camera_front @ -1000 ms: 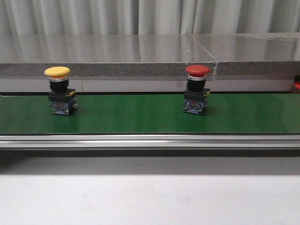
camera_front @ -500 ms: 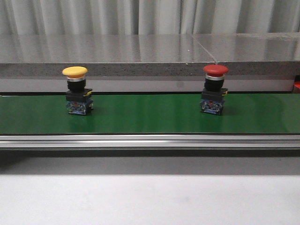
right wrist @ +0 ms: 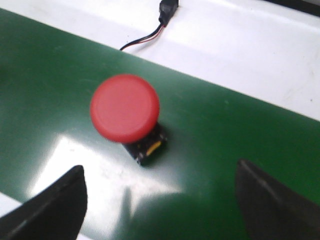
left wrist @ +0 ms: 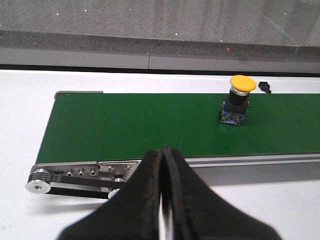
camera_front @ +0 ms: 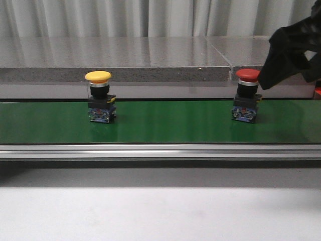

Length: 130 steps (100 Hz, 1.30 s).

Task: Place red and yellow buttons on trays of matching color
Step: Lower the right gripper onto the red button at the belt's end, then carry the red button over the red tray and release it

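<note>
My right gripper's fingers are off to one side above the green belt, so closing now would miss. The right gripper should first move about 4 cm across toward the red cap (camera_front: pixel 248 75) and about 3 cm down, then close on it.
A yellow button (camera_front: pixel 98 98) stands upright on the green belt (camera_front: pixel 165 123), left of centre. A red button (camera_front: pixel 247 95) stands upright on the belt at the right. My right gripper (right wrist: pixel 165 210) is open and empty, its fingers (right wrist: pixel 55 205) spread wide just above the belt beside the red button (right wrist: pixel 125 107). Its dark bulk (camera_front: pixel 291 50) hangs above and right of the red button. My left gripper (left wrist: pixel 162 151) is shut and empty over the white table near the belt's end, well short of the yellow button (left wrist: pixel 241 100). The edge of a red tray is in view at the far right.
A metal rail (camera_front: pixel 160 150) runs along the belt's near edge, with white table (camera_front: pixel 160 211) in front. A grey stone ledge (camera_front: pixel 125 60) stands behind the belt. A small black plug with a wire (right wrist: pixel 167 10) lies on the white surface beyond the belt.
Both buttons have travelled to the right along the belt. My right arm has come into the front view at the upper right, close to the red button.
</note>
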Available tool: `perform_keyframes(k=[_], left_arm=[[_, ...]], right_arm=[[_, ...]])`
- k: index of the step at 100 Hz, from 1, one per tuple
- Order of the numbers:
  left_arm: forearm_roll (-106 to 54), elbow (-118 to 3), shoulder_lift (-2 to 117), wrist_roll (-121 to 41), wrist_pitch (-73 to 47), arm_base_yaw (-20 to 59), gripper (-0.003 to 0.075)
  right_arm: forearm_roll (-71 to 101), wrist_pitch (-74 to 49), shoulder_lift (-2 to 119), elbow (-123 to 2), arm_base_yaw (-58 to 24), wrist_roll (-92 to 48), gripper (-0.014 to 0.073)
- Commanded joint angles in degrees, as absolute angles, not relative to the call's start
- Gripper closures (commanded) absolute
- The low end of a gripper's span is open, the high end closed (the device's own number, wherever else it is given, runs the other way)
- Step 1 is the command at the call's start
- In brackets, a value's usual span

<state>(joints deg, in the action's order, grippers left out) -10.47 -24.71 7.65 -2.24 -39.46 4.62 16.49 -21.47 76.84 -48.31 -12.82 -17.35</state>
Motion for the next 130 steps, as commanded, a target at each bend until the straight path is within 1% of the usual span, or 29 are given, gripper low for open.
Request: perform_keyframes(k=[1,25,30,33,38,50,55,60,79,95,112,130], left_arm=[[-11.40,-26.07,8.28,-2.31,-35.56,4.94,0.0739],[-11.40,-26.07,8.28,-2.31,-35.56,4.94,0.0739],[-11.40,-26.07,8.28,-2.31,-35.56,4.94,0.0739],[-11.40,-26.07,8.28,-2.31,-35.56,4.94,0.0739],[-11.40,-26.07,8.28,-2.31,-35.56,4.94,0.0739],[-11.40,-26.07,8.28,-2.31,-35.56,4.94,0.0739],[-11.40,-26.07,8.28,-2.31,-35.56,4.94,0.0739],[-11.40,-26.07,8.28,-2.31,-35.56,4.94,0.0739],[-11.40,-26.07,8.28,-2.31,-35.56,4.94,0.0739],[-11.40,-26.07,8.28,-2.31,-35.56,4.94,0.0739],[-11.40,-26.07,8.28,-2.31,-35.56,4.94,0.0739],[-11.40,-26.07,8.28,-2.31,-35.56,4.94,0.0739]], right_arm=[[17.21,-18.29,78.32,-52.68,-12.81,-18.05,0.0000],[17.21,-19.74,84.74,-58.35,-12.81,-18.05,0.0002],[17.21,-20.22,85.67,-58.79,-12.81,-18.05,0.0022],[17.21,-20.22,86.19,-58.77,-12.81,-18.05,0.0048],[17.21,-20.27,86.67,-58.77,-12.81,-18.00,0.0116],[17.21,-21.58,86.61,-58.91,-12.62,-17.94,0.0326],[17.21,-23.30,86.52,-59.61,-12.38,-17.94,0.0383],[17.21,-26.21,86.52,-61.20,-11.99,-17.94,0.0408],[17.16,-36.11,86.52,-70.02,-7.25,-17.94,0.0409],[17.16,-40.69,86.52,-78.06,0.77,-17.94,0.0409],[17.16,-41.53,86.60,-83.81,11.24,-17.08,0.0409],[17.16,-39.77,86.66,-85.15,21.43,-15.76,0.0409]])
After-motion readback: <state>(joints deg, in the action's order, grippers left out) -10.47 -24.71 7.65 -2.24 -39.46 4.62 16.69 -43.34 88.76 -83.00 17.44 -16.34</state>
